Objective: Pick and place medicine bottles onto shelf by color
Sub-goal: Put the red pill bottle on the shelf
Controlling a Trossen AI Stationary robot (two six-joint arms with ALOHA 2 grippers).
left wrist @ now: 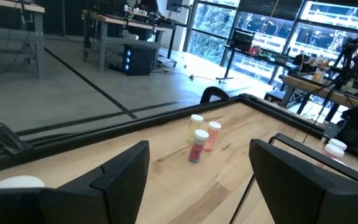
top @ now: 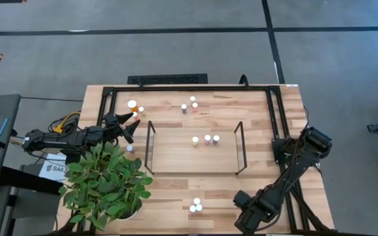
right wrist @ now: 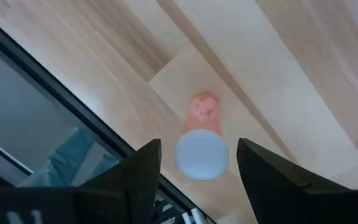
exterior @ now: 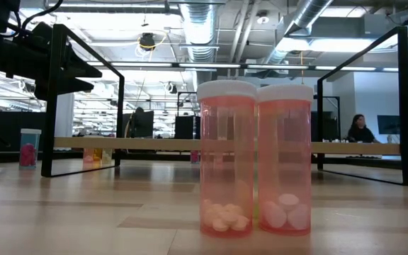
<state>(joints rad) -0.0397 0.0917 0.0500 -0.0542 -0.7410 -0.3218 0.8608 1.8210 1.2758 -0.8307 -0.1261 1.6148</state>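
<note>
My right gripper closes on the bottle now, since the orange bottle's white cap (right wrist: pixel 201 154) sits level between its fingers and closing now would catch the bottle.
Three bottles stand on the light-wood shelf (top: pixel 176 154). Three more (top: pixel 190 103) stand beyond its far side and show ahead in the left wrist view (left wrist: pixel 199 134). Two orange ones (top: pixel 196 206) and a yellow one stand near the front; two of them fill the low view (exterior: pixel 253 159). A large white-capped bottle (top: pixel 132 103) and a small one (top: pixel 141 109) stand far left. My left gripper (top: pixel 131 126) is open and empty beside them. My right gripper (top: pixel 245 208) is open, its fingers on either side of an orange white-capped bottle (right wrist: pixel 202 146) without touching it. In the high view that bottle is hidden by the arm.
A potted plant (top: pixel 107 180) fills the near left corner, with one more bottle (top: pixel 130 149) at its far edge. A black frame (top: pixel 274 118) runs around the table. The shelf's wire ends (top: pixel 151 145) stand up at its left and right. A person (exterior: pixel 360 129) sits in the room behind.
</note>
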